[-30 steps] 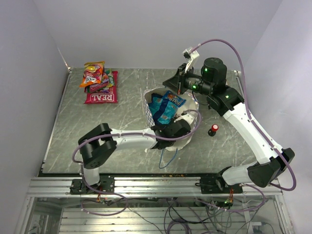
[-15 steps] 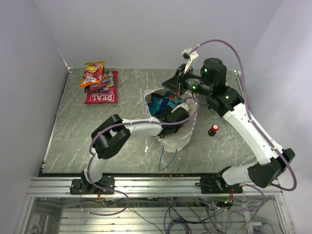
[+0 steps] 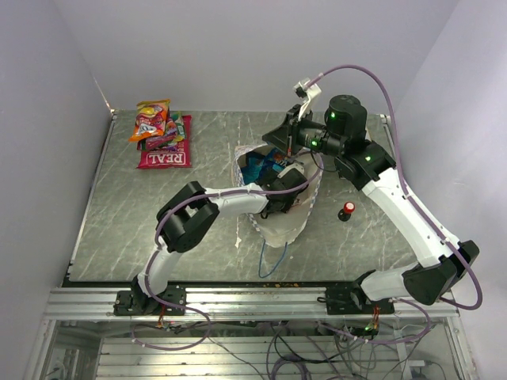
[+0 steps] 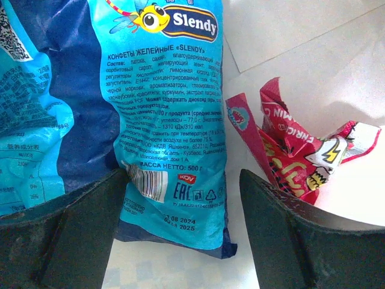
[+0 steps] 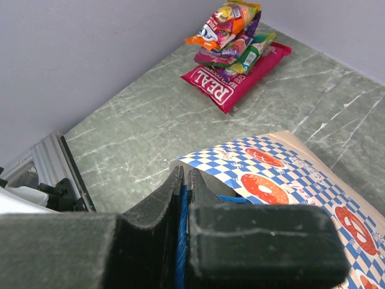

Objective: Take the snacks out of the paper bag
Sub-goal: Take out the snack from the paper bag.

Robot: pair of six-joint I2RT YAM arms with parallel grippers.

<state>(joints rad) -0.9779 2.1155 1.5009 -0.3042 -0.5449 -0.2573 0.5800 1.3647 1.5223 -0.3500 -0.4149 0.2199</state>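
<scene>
The lower end of the blue "Slendy" candy bag is between my fingers, and the red packet is outside them. My left gripper should close. Closing now would hold the candy bag.
The paper bag point(image 3: 277, 222) stands mid-table, checkered blue and white, its mouth facing up. My right gripper point(image 5: 185, 174) is shut on the bag's blue cord handle point(image 5: 182, 241), holding the mouth point(image 5: 283, 174) up. My left gripper point(image 4: 183, 177) reaches inside the bag, jaws wide open. The lower end of a blue "Slendy" candy bag point(image 4: 168, 120) lies between the fingers point(image 4: 66, 235), unclamped. A crumpled red packet point(image 4: 289, 150) lies just right of it on the cream inside. Other snacks point(image 3: 161, 134) are piled at the back left, a red "REAL" packet point(image 5: 231, 84) at the bottom.
A small red-and-black knob point(image 3: 346, 210) stands right of the bag. A loose blue cord point(image 3: 269, 257) trails from the bag toward the near edge. Walls close in the table's left and back sides.
My left arm has pushed deeper into the bag toward its bottom, and its jaws have opened wide. The right gripper has kept its hold on the handle.
</scene>
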